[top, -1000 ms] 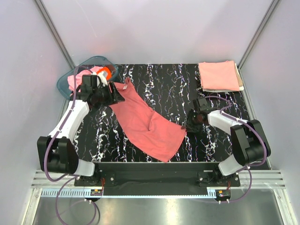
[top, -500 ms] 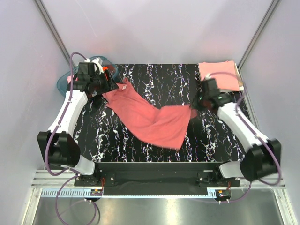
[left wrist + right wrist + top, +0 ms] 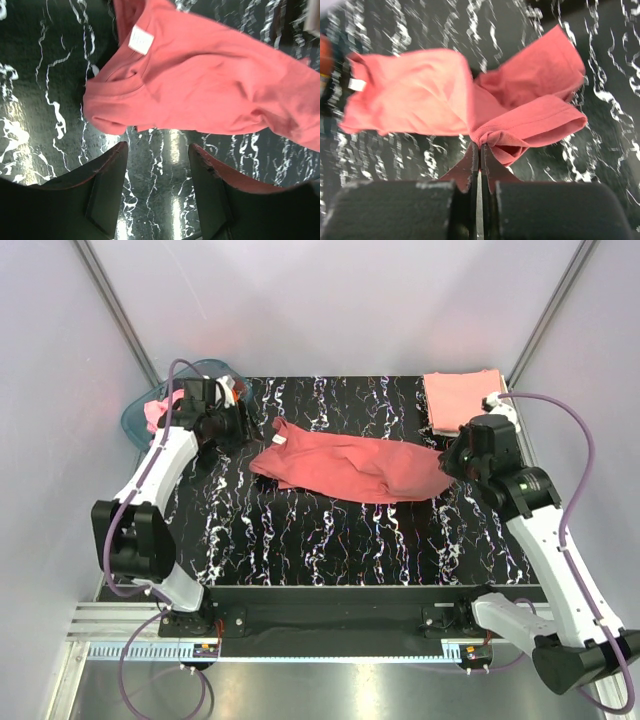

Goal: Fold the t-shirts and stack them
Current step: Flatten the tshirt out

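The brick-red t-shirt's near edge is the part my left gripper should grab next, by the white neck label and opposite my right gripper. Then the t-shirt can be stretched and spread for folding.
A brick-red t-shirt hangs stretched across the middle of the black marbled table. My right gripper is shut on its bunched hem, which shows pinched at the tips of that gripper in the right wrist view. The shirt's white neck label faces my left gripper. That gripper is open, with only table between its fingers, and the t-shirt lies just beyond the fingertips. From above, the left gripper stands left of the collar.
A folded salmon-pink t-shirt lies at the back right corner. A translucent teal tub at the back left holds a pink t-shirt. Grey walls close in the table on three sides.
The right gripper shut on the shirt's hem and carried it up and to the right, pulling the shirt out across the table. The left gripper drew back toward the tub, staying open.
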Robot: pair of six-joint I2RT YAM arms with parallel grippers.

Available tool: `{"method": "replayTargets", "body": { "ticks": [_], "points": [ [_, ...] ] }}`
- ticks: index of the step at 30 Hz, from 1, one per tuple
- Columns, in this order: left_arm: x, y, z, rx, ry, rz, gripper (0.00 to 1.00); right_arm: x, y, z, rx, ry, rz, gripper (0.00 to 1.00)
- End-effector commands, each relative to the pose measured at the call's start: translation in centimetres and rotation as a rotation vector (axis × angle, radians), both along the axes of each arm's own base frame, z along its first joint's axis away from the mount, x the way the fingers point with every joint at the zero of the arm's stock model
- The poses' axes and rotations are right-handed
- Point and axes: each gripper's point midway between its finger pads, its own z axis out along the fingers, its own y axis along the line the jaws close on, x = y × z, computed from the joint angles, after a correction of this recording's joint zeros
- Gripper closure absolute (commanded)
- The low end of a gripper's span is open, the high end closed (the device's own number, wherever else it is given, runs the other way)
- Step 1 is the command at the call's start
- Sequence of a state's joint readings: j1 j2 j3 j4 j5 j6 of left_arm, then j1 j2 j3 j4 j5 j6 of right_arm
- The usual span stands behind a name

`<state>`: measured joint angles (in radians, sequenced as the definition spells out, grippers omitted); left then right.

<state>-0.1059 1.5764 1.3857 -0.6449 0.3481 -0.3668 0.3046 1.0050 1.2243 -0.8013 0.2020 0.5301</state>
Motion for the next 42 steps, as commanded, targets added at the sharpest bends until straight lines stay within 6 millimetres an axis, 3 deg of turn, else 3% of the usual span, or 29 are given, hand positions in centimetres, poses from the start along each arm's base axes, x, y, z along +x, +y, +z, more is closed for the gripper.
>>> {"method": "replayTargets", "body": {
  "ticks": [1,11,16,18,20,21,22,23,24,25,26,27,28,29,31,32,34,35,36,37,38,39,40,41,42],
  "points": [
    [0.0,0.1,-2.3,0.026,0.044,0.001,0.44,0.0,-0.8,-0.8,-0.048,0.019,-0.020,1.00],
    [2.5,-0.8,-9.7,0.064,0.200,-0.024,0.37,0.4,-0.2,-2.1,-0.043,0.024,0.013,1.00],
    [3.7,-0.1,-11.6,0.137,0.223,0.018,0.36,1.9,0.1,-2.7,-0.032,0.043,-0.013,1.00],
    [4.2,-0.7,-12.1,0.107,0.237,-0.003,0.58,2.6,0.6,-2.2,-0.016,0.032,-0.008,1.00],
    [5.7,-2.1,-10.0,0.044,0.189,-0.033,0.79,4.3,0.6,-0.8,-0.022,-0.019,-0.025,1.00],
    [6.3,-2.6,-8.7,0.013,0.166,-0.033,0.96,5.1,0.3,-0.1,-0.039,-0.038,-0.035,1.00],
    [7.6,-3.2,-5.4,-0.017,0.095,-0.041,1.00,6.6,0.0,0.0,-0.058,-0.038,-0.053,1.00],
    [8.3,-3.3,-3.4,-0.031,0.053,-0.037,1.00,7.8,-0.7,2.8,-0.070,-0.100,-0.093,1.00],
    [9.0,-3.5,-1.3,-0.045,0.013,-0.029,1.00,8.8,-1.4,4.0,-0.089,-0.125,-0.114,1.00],
    [10.1,-3.5,3.4,-0.057,-0.080,-0.018,1.00,10.6,-2.9,6.3,-0.093,-0.164,-0.163,1.00],
    [10.5,-3.5,5.7,-0.057,-0.127,-0.014,1.00,11.4,-3.8,7.6,-0.086,-0.188,-0.189,1.00],
    [11.0,-3.4,9.7,-0.067,-0.208,-0.001,1.00,12.1,-4.5,9.0,-0.084,-0.214,-0.204,1.00],
    [11.1,-3.2,11.7,-0.070,-0.252,0.007,1.00,13.1,-5.4,9.6,-0.084,-0.225,-0.225,1.00],
    [10.8,-3.1,14.0,-0.080,-0.297,0.009,1.00,13.3,-6.9,12.9,-0.075,-0.294,-0.263,1.00],
    [9.9,-3.2,17.7,-0.111,-0.371,0.003,1.00,13.5,-8.2,15.1,-0.092,-0.336,-0.299,1.00],
    [9.4,-3.2,18.3,-0.114,-0.383,-0.006,1.00,13.1,-9.1,17.0,-0.104,-0.377,-0.322,1.00],
    [8.4,-3.0,16.9,-0.102,-0.347,-0.008,1.00,12.2,-9.5,18.2,-0.116,-0.401,-0.326,1.00],
    [7.2,-2.7,17.4,-0.094,-0.357,-0.004,1.00,11.8,-9.5,18.0,-0.122,-0.396,-0.322,1.00],
    [6.4,-2.3,14.6,-0.069,-0.294,-0.002,1.00,11.4,-9.5,17.7,-0.124,-0.388,-0.318,1.00],
    [5.1,-1.6,15.1,-0.048,-0.310,0.017,1.00,10.3,-9.4,17.9,-0.118,-0.398,-0.312,1.00],
    [4.3,-1.4,14.1,-0.031,-0.292,0.020,1.00,10.1,-9.2,16.0,-0.119,-0.355,-0.297,1.00],
    [3.3,-0.9,11.3,0.001,-0.233,0.024,1.00,9.7,-9.1,15.3,-0.113,-0.345,-0.294,1.00],
    [2.2,-0.3,11.6,0.022,-0.248,0.039,1.00,8.5,-9.2,15.4,-0.106,-0.354,-0.299,1.00],
    [1.6,0.1,11.0,0.036,-0.236,0.048,1.00,8.3,-9.1,13.4,-0.104,-0.312,-0.297,1.00],
    [0.7,0.3,9.3,0.047,-0.201,0.042,1.00,7.9,-9.0,12.8,-0.098,-0.302,-0.293,1.00]
  ]
}}
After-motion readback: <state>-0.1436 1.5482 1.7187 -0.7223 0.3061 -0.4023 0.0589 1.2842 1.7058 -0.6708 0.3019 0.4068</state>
